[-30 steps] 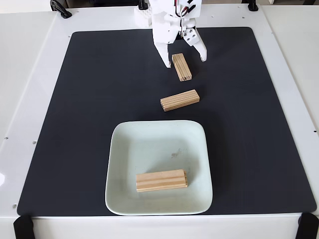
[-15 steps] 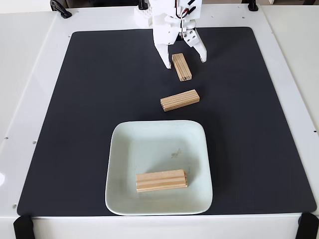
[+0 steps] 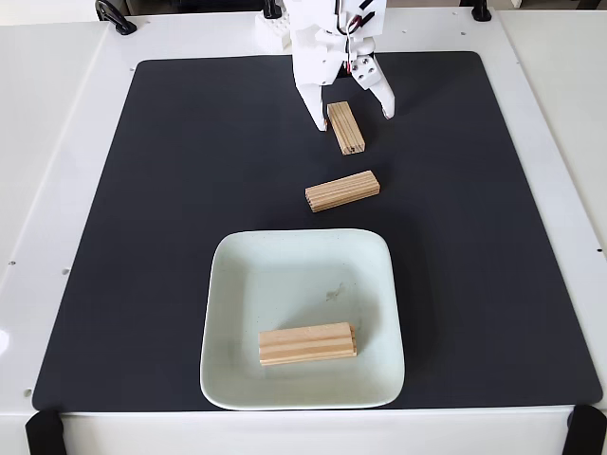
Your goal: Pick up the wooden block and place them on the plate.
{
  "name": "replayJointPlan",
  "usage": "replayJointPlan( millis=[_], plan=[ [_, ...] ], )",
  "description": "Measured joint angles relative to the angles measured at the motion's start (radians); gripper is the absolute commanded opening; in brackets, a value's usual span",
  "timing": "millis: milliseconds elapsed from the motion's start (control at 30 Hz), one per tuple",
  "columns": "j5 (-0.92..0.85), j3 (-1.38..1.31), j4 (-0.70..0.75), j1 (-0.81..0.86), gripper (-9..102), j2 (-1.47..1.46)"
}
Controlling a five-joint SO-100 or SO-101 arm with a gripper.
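Observation:
The robot's gripper next needs to grab the wooden block by the middle of its long sides, so that it can place the block on the plate.
In the fixed view, my white gripper [image 3: 351, 119] stands open over the far part of the mat, its two fingers on either side of the far end of a wooden block [image 3: 346, 128] that lies lengthwise. A second wooden block [image 3: 342, 191] lies a little nearer, angled across. The pale mint plate [image 3: 237, 313] sits at the near middle with another wooden block [image 3: 307, 343] lying flat in its front part.
A black mat [image 3: 171, 209] covers most of the white table [image 3: 57, 142]. Black clamps [image 3: 114, 16] sit at the table's corners. The mat's left and right sides hold nothing.
The gripper has barely moved, and its fingers are still around the far block. The blocks and the plate have not moved.

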Motion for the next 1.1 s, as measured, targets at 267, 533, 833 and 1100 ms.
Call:
replayJointPlan(
  millis=[267, 533, 833, 1100],
  plan=[
    [0.000, 0.000, 0.000, -0.017, 40, 0.000],
    [0.000, 0.000, 0.000, -0.017, 40, 0.000],
    [0.032, 0.000, -0.074, -0.031, 39, 0.000],
    [0.038, 0.000, -0.074, -0.037, 39, 0.000]
  ],
)
